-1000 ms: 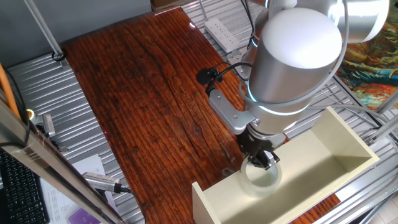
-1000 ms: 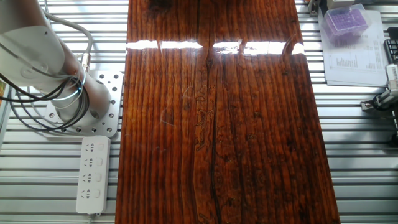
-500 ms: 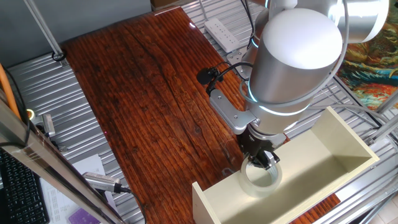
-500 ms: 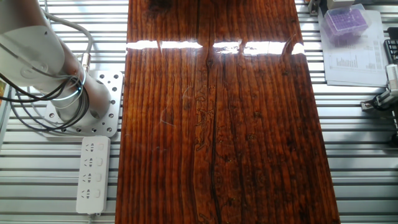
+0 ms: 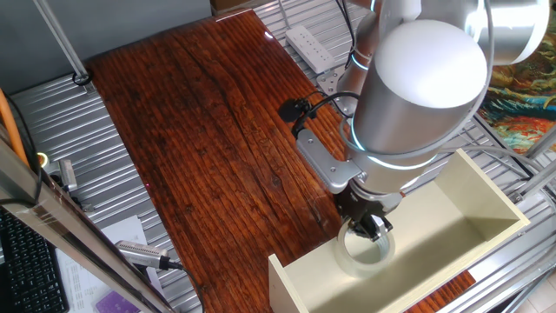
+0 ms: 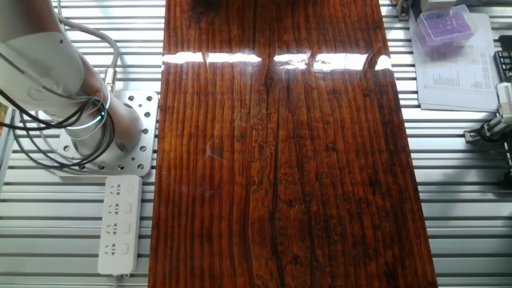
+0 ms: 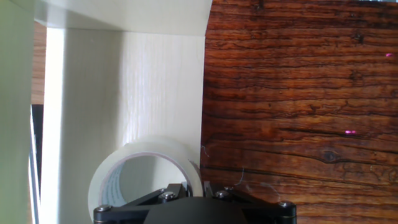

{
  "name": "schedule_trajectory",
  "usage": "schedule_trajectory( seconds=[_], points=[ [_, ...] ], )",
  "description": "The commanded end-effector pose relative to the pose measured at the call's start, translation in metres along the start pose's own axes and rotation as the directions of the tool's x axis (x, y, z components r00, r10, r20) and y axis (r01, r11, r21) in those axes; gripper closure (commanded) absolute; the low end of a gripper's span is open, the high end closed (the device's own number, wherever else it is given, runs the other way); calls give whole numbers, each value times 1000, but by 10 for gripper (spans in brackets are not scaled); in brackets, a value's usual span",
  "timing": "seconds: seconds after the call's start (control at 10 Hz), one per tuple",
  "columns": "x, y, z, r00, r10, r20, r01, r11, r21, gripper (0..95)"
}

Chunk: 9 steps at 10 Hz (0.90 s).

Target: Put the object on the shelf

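Note:
The tape roll's lower rim is resting on the shelf's pale board, inside the board's long edge. The roll would stay there, so my gripper should open its fingers.
The tape roll (image 5: 366, 253), a translucent whitish ring, sits over the near end of the cream open shelf (image 5: 473, 204), which lies at the table's near right edge. My gripper (image 5: 368, 227) points straight down and is shut on the roll's wall. In the hand view the roll (image 7: 138, 161) lies against the pale shelf board (image 7: 124, 93), and my gripper (image 7: 191, 186) clamps the roll's right wall, one finger inside the hole and one outside. The other fixed view shows only the arm's base (image 6: 80, 112); the roll, shelf and gripper are out of view there.
The dark wooden table top (image 5: 200, 130) stretches left of the shelf. A white power strip (image 5: 311, 45) lies at the back by the arm base. A metal tool (image 5: 143, 253) lies off the table's left edge. A purple box (image 6: 442, 24) lies on paper off the table's left edge, near the front.
The arm has shifted slightly right and down over the shelf's near end, with the tape roll still in the gripper.

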<state>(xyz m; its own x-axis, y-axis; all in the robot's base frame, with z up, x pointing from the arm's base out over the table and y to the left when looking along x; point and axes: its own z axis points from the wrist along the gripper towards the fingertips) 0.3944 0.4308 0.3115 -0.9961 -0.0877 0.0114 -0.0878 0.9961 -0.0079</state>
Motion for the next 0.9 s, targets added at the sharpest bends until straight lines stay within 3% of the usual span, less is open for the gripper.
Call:
schedule_trajectory(
  seconds=[0.1, 0.2, 0.4, 0.9],
  points=[
    [0, 0, 0, 1000, 0, -1, 0, 1000, -1, 950],
    [0, 0, 0, 1000, -1, -1, 1, 1000, -1, 950],
    [0, 0, 0, 1000, -4, -1, 4, 1000, -3, 570],
    [2, 1, -5, 1000, -5, 0, 5, 1000, -4, 570]
  ],
)
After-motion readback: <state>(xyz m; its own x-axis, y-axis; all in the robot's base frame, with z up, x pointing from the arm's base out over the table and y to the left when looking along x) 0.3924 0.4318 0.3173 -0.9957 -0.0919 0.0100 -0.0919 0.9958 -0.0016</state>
